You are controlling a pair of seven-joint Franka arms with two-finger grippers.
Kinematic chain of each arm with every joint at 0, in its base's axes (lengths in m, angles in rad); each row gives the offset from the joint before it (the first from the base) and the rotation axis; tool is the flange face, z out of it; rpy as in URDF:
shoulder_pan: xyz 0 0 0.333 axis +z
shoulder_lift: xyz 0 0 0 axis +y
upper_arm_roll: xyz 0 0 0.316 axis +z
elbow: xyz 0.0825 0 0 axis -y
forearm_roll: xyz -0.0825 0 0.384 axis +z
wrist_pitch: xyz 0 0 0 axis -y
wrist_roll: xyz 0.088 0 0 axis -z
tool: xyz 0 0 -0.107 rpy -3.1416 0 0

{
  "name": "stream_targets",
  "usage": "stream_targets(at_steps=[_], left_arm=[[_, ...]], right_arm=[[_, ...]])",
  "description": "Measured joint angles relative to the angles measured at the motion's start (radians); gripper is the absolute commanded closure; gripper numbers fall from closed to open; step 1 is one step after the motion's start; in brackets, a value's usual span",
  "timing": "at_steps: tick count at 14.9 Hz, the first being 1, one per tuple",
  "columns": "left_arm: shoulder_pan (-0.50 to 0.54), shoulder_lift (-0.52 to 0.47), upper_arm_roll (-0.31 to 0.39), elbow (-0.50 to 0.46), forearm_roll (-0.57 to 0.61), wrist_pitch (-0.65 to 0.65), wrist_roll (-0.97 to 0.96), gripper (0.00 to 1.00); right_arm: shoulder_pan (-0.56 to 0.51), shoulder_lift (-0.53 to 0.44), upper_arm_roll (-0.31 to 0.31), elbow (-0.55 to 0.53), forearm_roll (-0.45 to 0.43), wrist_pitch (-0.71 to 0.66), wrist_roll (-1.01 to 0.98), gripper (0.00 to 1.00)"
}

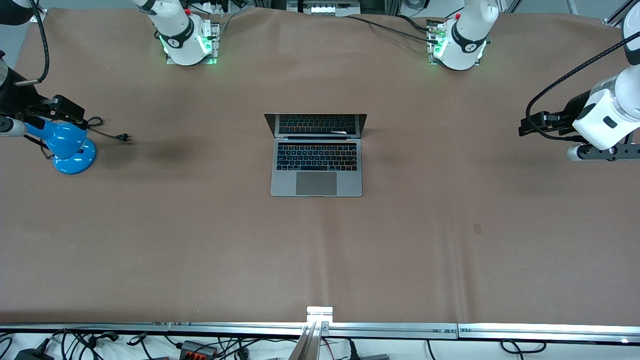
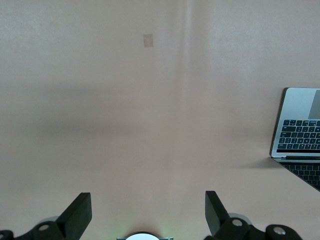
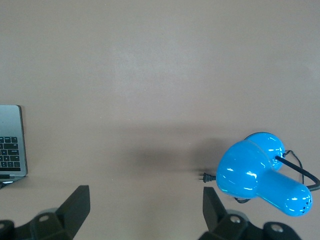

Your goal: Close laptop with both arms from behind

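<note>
My left gripper should shut its empty fingers next, so that it can push the open screen lid (image 1: 342, 114) down and close the laptop (image 1: 316, 162) from behind.
The silver-grey laptop (image 1: 316, 162) lies open in the middle of the table, its dark screen (image 1: 316, 125) upright toward the arms' bases and reflecting the keyboard. My left gripper (image 1: 524, 127) hangs open and empty above bare table at the left arm's end, well apart from the laptop. In the left wrist view, my left gripper (image 2: 147, 200) has one edge of the laptop (image 2: 300, 125) in sight. My right gripper (image 1: 80, 116) hangs open and empty at the right arm's end, over the blue lamp. In the right wrist view, my right gripper (image 3: 145, 195) sees a corner of the laptop (image 3: 11, 142).
A blue desk lamp (image 1: 70, 147) stands at the right arm's end, its black cord and plug (image 1: 124, 136) lying on the table toward the laptop. The lamp (image 3: 260, 172) shows beside my right gripper in the right wrist view. A brown cloth (image 1: 450, 240) covers the table.
</note>
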Motion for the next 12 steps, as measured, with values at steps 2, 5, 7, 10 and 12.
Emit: stream_targets(at_steps=[2,5,7,10,12], left_arm=[[0.000,0.000,0.000,0.000,0.000,0.000,0.000,0.00],[0.001,0.000,0.000,-0.001,0.001,0.000,0.000,0.10],[0.002,0.001,0.000,-0.003,0.001,-0.006,0.000,0.47],[0.002,0.004,0.000,-0.003,0.001,-0.057,0.000,0.97],[0.003,0.004,0.000,-0.003,0.001,-0.079,0.000,0.99]], right_arm=[[0.000,0.000,0.000,0.000,0.000,0.000,0.000,0.00],[0.000,0.000,0.000,0.000,0.000,-0.001,-0.007,0.41],[0.000,-0.001,0.000,0.000,0.000,-0.001,-0.010,1.00],[0.000,-0.001,0.000,0.000,0.000,-0.001,-0.010,1.00],[0.000,-0.001,0.000,0.000,0.000,-0.002,-0.010,1.00]])
